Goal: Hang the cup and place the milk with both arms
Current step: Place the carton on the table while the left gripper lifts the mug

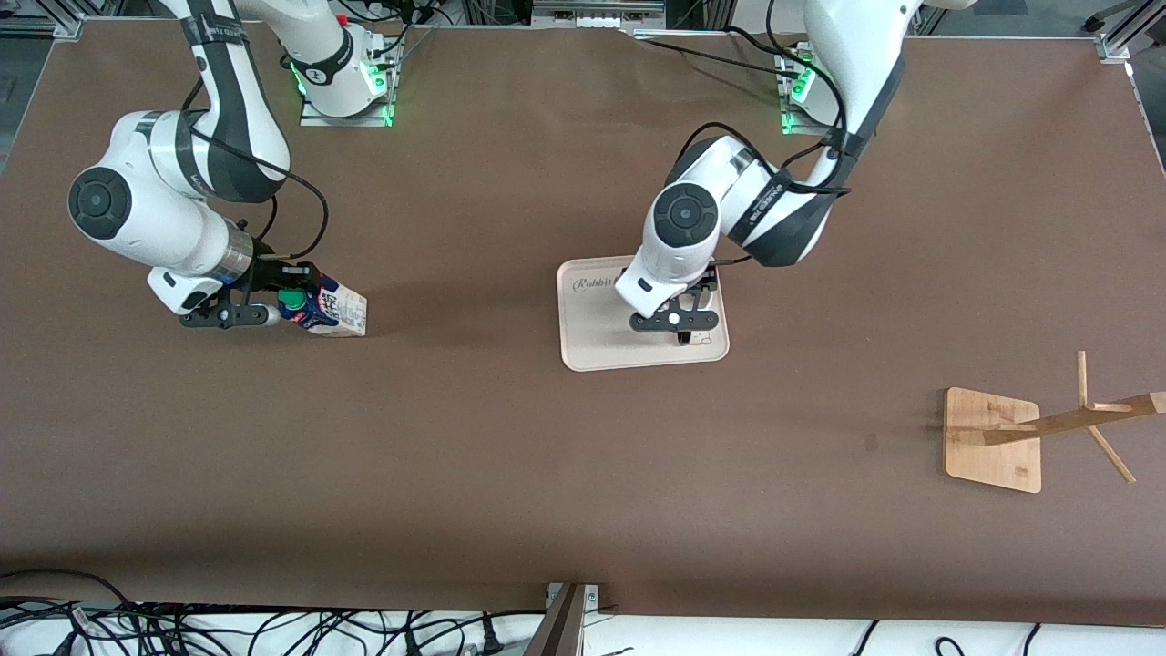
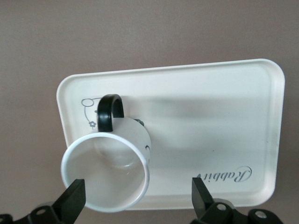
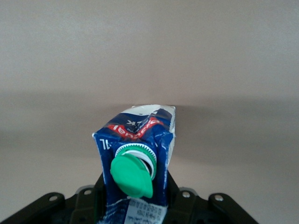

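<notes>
The cup should be gripped by its rim (image 2: 144,161) with my left gripper. That leaves the white cup's black loop handle (image 2: 110,110) free for the wooden cup rack.
The white cup (image 2: 107,179) stands on the cream tray (image 2: 210,121), its black loop handle (image 2: 110,112) up at the rim. My left gripper (image 2: 138,198) hangs open just above the cup; one finger (image 2: 74,200) is over the cup's open mouth and the other stands well clear over the tray. In the front view my left gripper (image 1: 679,330) covers nearly all of the cup (image 1: 698,339). My right gripper (image 1: 301,305) is shut on the milk (image 1: 332,312), which is tipped over with its green cap (image 3: 133,175) toward the wrist, low over the table at the right arm's end.
The tray (image 1: 601,337) lies mid-table. A wooden cup rack (image 1: 993,442) with slanted pegs stands at the left arm's end, nearer the front camera than the tray. Cables run along the table's front edge.
</notes>
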Controlling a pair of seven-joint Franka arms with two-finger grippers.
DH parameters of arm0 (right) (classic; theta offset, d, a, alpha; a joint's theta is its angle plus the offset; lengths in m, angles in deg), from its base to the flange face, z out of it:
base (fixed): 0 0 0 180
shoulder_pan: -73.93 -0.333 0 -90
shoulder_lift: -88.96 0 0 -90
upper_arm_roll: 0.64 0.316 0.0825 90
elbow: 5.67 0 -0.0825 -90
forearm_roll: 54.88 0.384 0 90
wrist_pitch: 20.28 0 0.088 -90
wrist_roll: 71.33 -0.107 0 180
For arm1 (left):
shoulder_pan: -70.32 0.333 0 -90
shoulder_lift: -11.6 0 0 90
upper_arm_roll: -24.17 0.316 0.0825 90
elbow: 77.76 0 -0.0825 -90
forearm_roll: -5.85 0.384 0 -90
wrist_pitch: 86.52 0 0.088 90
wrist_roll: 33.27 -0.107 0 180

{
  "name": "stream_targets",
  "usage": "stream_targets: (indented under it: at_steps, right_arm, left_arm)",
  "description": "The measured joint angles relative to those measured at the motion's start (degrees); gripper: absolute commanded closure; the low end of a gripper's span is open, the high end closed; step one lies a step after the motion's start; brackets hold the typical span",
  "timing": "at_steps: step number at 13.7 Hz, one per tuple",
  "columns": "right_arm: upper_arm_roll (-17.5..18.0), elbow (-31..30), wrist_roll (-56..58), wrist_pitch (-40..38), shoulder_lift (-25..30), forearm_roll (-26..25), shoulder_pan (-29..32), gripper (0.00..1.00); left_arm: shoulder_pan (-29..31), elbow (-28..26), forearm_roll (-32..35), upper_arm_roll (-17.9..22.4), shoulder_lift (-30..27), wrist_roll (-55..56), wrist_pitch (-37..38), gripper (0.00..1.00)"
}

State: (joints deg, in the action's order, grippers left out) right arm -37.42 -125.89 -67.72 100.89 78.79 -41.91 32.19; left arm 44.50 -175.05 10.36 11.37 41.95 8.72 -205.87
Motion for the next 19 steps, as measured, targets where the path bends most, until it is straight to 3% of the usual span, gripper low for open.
stream_targets:
  at_steps: [2, 3, 6, 8, 9, 10, 15, 19]
  right_arm:
    - [0.00, -0.05, 0.01, 0.05, 0.00, 0.00, -0.06, 0.08]
    - [0.00, -0.04, 0.02, 0.06, 0.01, 0.00, -0.09, 0.06]
    - [0.00, 0.69, 0.04, 0.33, 0.12, 0.00, -0.28, 0.04]
    - [0.01, 2.33, 0.04, -0.10, 0.40, 0.00, -0.44, 0.03]
    - [0.02, 3.88, 0.04, -1.93, 0.57, 0.00, -0.50, 0.03]
    - [0.02, 6.09, 0.04, -5.01, 0.77, 0.00, -0.55, 0.00]
    - [-0.09, 20.05, 0.04, -22.91, 2.70, -3.06, -0.56, 0.00]
    - [-0.12, 26.87, 0.29, -31.87, 6.13, -6.40, -0.57, 0.00]
  left_arm:
    - [-0.52, -2.52, 2.12, 0.00, -0.01, 1.15, -2.32, 0.00]
    - [-0.52, -3.86, 3.09, 0.01, -0.01, 1.90, -3.73, 0.00]
    - [-0.68, -7.12, 3.71, 0.02, 0.26, 3.06, -7.06, 0.37]
    - [-1.05, -7.80, 3.74, 0.03, 1.09, 3.20, -8.71, 0.79]
    - [-1.30, -7.84, 3.75, 0.02, 1.62, 3.28, -9.13, 0.94]
    - [-1.46, -7.84, 3.76, 0.02, 2.02, 3.32, -9.33, 1.00]
    - [-1.44, -7.10, 3.87, 0.18, 2.29, 3.31, -10.18, 1.00]
    - [-0.87, -2.27, 3.97, 1.41, 0.13, 1.43, -9.26, 1.00]
